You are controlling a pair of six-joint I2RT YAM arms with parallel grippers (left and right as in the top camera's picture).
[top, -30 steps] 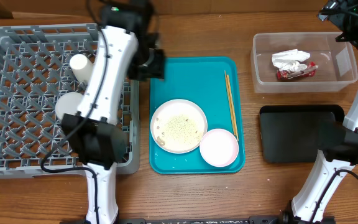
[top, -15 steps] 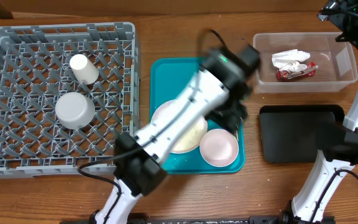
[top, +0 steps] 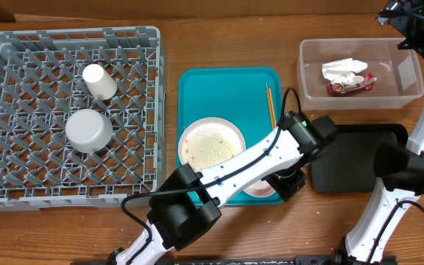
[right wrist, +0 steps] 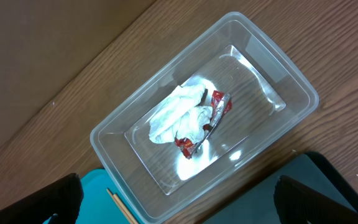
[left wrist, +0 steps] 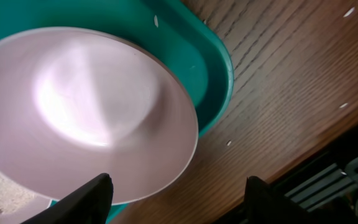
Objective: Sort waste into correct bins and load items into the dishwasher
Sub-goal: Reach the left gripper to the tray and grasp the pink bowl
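The left gripper should grab the pink bowl by its near rim (top: 274, 189) (left wrist: 169, 184), so the bowl's base and far side stay free and it can be loaded tilted into the rack.
My left gripper (top: 289, 180) is open and low over the pink bowl (top: 260, 193) at the front right corner of the teal tray (top: 227, 81). In the left wrist view the bowl (left wrist: 86, 118) fills the left half of the frame, with the open fingers (left wrist: 179, 186) at its near rim. The white plate (top: 210, 147) holds rice grains. Two chopsticks (top: 270, 107) lie on the tray. The white napkin (top: 343, 70) and red wrapper (top: 350, 86) lie in the clear tub (top: 311, 99). My right gripper (right wrist: 179, 193) is open and empty, high above the tub (right wrist: 110, 140).
The grey dish rack (top: 20, 177) at the left holds the white cup (top: 99, 81) and the upturned grey-white bowl (top: 88, 130). The black tray (top: 359, 158) sits in front of the tub. My left arm crosses the teal tray's front half.
My left arm swung from the dish rack rightwards across the teal tray and came down over the pink bowl. The right arm has not moved.
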